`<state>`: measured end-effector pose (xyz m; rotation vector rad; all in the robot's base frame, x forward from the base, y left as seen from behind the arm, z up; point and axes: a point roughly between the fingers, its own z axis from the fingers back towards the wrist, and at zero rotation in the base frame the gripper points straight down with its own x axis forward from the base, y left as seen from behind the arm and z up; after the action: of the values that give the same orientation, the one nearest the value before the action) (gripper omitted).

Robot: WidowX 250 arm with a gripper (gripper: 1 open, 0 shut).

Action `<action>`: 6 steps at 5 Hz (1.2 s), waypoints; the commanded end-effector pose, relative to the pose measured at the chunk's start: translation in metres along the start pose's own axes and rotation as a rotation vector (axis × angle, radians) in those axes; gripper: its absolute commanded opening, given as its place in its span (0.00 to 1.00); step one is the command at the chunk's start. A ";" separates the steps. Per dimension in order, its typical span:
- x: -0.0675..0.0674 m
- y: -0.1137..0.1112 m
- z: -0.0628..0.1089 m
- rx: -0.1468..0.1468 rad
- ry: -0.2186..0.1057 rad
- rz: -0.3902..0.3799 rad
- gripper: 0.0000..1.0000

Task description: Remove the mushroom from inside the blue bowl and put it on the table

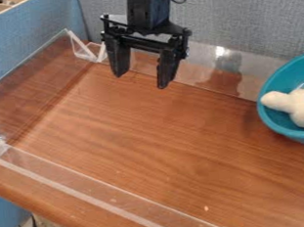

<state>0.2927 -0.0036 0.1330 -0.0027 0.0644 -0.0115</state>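
Note:
The gripper grabs the mushroom's cream-white middle (292, 103) next, to take the mushroom out of the blue bowl and onto the table.
A cream-white mushroom (289, 105) lies on its side inside the teal-blue bowl (279, 83), which sits at the right edge of the table (143, 136) and is partly cut off by the frame. My black gripper (142, 77) hangs over the far middle of the table, well to the left of the bowl. Its jaws stand open, pointing down, with nothing between them.
Low clear acrylic walls (68, 180) edge the reddish-brown tabletop on the front, left and back. A blue partition (32, 40) rises behind the table at the left, and a lighter wall lies behind the arm.

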 end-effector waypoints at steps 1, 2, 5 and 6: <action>0.015 -0.023 -0.005 -0.010 0.004 -0.092 1.00; 0.039 -0.074 -0.015 -0.021 0.002 -0.252 1.00; 0.108 -0.174 -0.042 -0.009 -0.007 -0.508 1.00; 0.106 -0.174 -0.043 -0.010 -0.004 -0.508 0.00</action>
<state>0.3890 -0.1757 0.0552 -0.0194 0.1394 -0.5135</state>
